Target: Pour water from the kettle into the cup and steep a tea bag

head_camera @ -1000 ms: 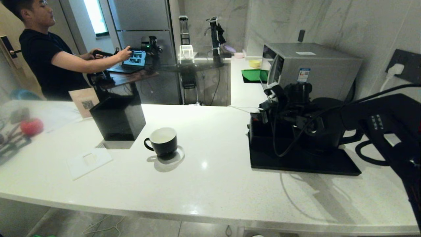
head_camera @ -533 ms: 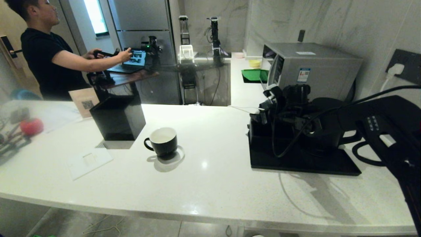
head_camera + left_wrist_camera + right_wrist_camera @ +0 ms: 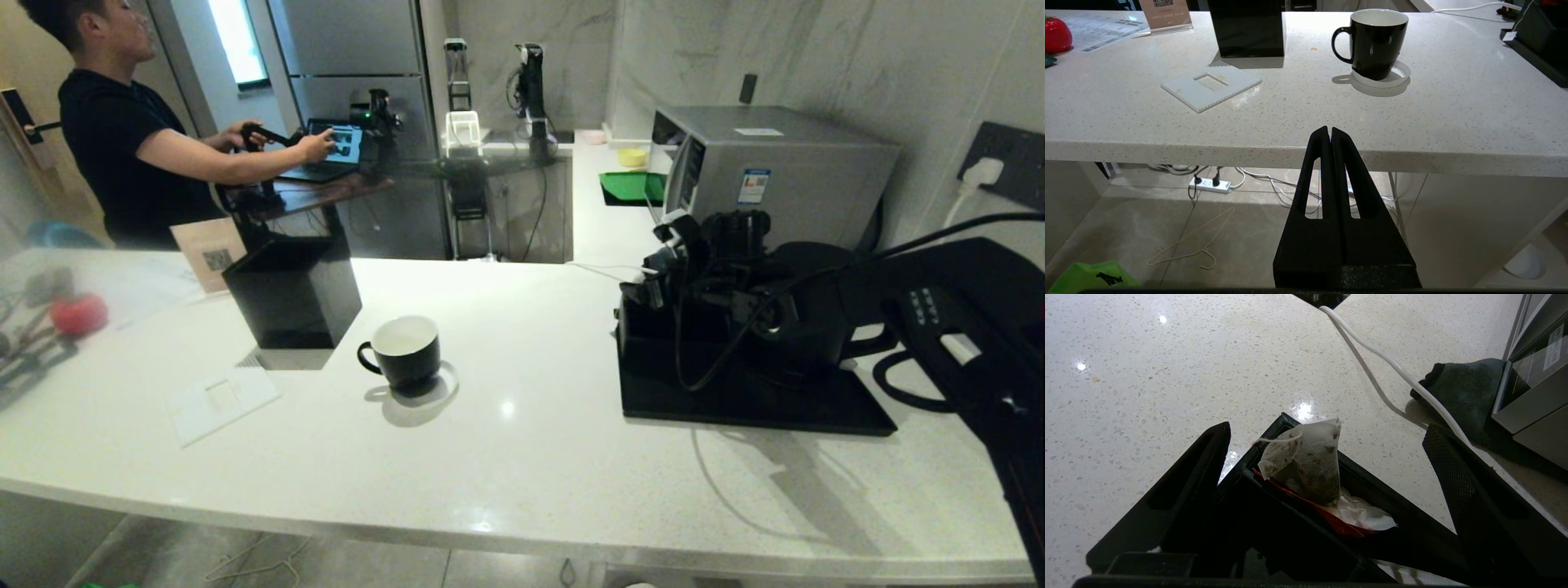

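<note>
My fingers reach down to the black holder's rim [image 3: 1384, 486], on both sides of the tea bag's upper mesh, so my right gripper should close on the tea bag now.
The cup [image 3: 402, 349], glossy black with a white inside, stands on a clear coaster mid-counter and also shows in the left wrist view as the cup [image 3: 1378, 41]. My right gripper [image 3: 651, 282] hovers over the left end of the black tray [image 3: 735, 404]. Seen from the right wrist, the right gripper [image 3: 1327, 430] is open, its fingers either side of the tea bag [image 3: 1306, 461]. This mesh pyramid stands in a black holder on red and white sachets. The kettle [image 3: 894, 384] is mostly hidden behind my right arm. My left gripper [image 3: 1329, 130] is shut and parked just short of the counter's front edge.
A black square box [image 3: 294, 294] stands left of the cup, with a white ribbed plate [image 3: 222, 400] in front of it. A grey microwave [image 3: 775, 171] sits behind the tray. A white cable [image 3: 1372, 375] crosses the counter. A person [image 3: 131, 147] works at a laptop far left.
My right arm has hardly shifted over the tray. The person at the back has moved a hand along the laptop.
</note>
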